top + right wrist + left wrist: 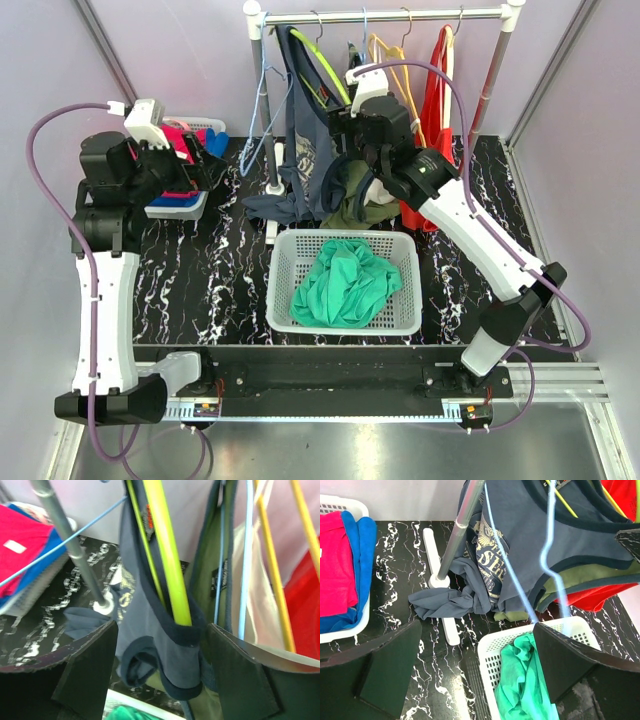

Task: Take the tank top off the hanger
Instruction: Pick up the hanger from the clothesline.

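Note:
My right gripper should next grip the tank top by its near shoulder strap together with the hanger's end. The far strap then stays free, so the tank top can be removed.
A blue-grey tank top (300, 150) with dark trim hangs on a yellow-green hanger (325, 65) on the rail, its hem pooled on the table. My right gripper (340, 128) is open beside it. In the right wrist view the gripper (160, 665) has its jaws wide apart, one on each side of the tank top's (145, 630) shoulder strap and the hanger (167, 555), not closed on them. My left gripper (205, 152) is open and empty at the far left. In the left wrist view the gripper (477, 665) looks toward the tank top (520, 545).
A white basket (345, 237) holding a green garment sits at centre front. A second basket (190, 207) of pink and blue clothes is at the left. The rack post (266, 120), an empty light-blue hanger (258, 120), an olive garment (365, 210) and a red garment (435, 90) crowd the rail.

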Tool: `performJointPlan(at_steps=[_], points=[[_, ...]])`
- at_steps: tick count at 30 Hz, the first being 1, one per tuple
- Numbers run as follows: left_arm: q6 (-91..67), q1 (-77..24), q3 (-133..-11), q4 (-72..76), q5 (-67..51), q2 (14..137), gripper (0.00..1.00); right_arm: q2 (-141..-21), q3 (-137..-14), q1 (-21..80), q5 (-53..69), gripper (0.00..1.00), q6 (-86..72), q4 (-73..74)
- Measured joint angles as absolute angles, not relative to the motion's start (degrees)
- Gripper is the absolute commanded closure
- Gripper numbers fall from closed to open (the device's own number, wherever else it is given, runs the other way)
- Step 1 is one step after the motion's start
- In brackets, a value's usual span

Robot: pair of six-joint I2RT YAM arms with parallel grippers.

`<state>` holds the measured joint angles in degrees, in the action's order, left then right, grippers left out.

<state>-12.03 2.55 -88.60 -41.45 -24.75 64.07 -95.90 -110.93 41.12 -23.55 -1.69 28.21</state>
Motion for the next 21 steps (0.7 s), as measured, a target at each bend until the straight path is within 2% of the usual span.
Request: performJointPlan(at_steps=[7, 12, 15, 16, 19, 21], points=[[-12.1, 2.5, -88.6, -41.5, -24.8, 63.4, 0.01, -94.9, -109.8, 40.5, -24.4, 0.14, 0.3, 29.4], [-12.1, 2.5, -88.6, -41.4, -24.8, 62.8, 0.01, -94.5, -109.8, 40.0, -23.9, 0.22, -0.1, 29.8], [-12.1, 2.4, -88.6, -41.4, -24.7, 62.6, 0.01, -94.8, -110.0, 40.0, -22.7, 0.32, -0.8, 29.8], [-12.1, 2.4, -88.6, -41.4, -24.7, 62.6, 0.01, -95.0, -110.2, 40.0, -22.3, 0.41, -1.3, 29.8], [-12.1, 2.4, -88.6, -41.4, -24.5, 62.6, 0.01, -96.5, -111.8, 40.0, -21.3, 0.54, -2.3, 29.8], [-12.1, 2.3, -88.5, -41.4, -24.4, 62.6, 0.01, -98.0, -112.9, 40.0, -20.5, 0.69, -3.0, 29.8]])
